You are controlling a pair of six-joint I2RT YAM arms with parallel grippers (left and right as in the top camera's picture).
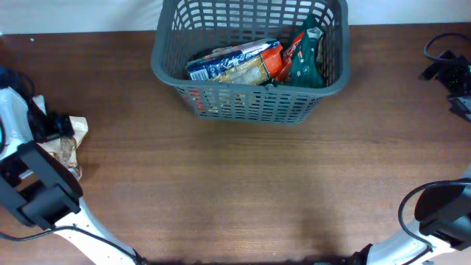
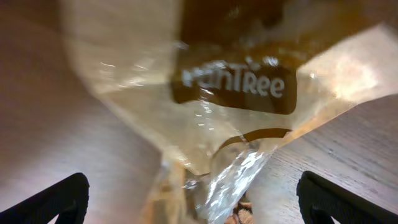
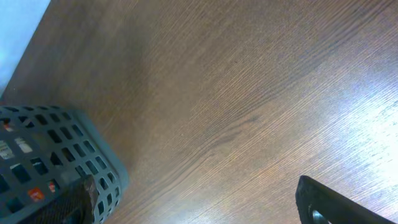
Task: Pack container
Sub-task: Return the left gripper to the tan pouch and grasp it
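The left gripper's fingers are above the snack bag (image 1: 70, 147), so they would miss the bag if they closed now. The left gripper should lower its fingers first, then close on the bag.
The container (image 1: 250, 103), a dark grey lattice basket, stands at the back middle of the table. It holds a blue and tan snack pack (image 1: 232, 65), an orange pack and a green pack (image 1: 305, 55). A clear tan snack bag (image 1: 70, 147) lies on the table at the far left. My left gripper (image 1: 55, 126) is right over it. In the left wrist view the bag (image 2: 236, 93) fills the frame, and the left gripper (image 2: 199, 208) is open with a finger on each side of it. My right gripper (image 3: 208, 205) is open and empty above bare table, right of the container (image 3: 56, 162).
Black cables and gear (image 1: 449, 70) sit at the far right edge. The left arm's white base (image 1: 44, 199) is at the front left, and the right arm's base (image 1: 441, 213) is at the front right. The brown wooden table (image 1: 235, 191) stretches between them.
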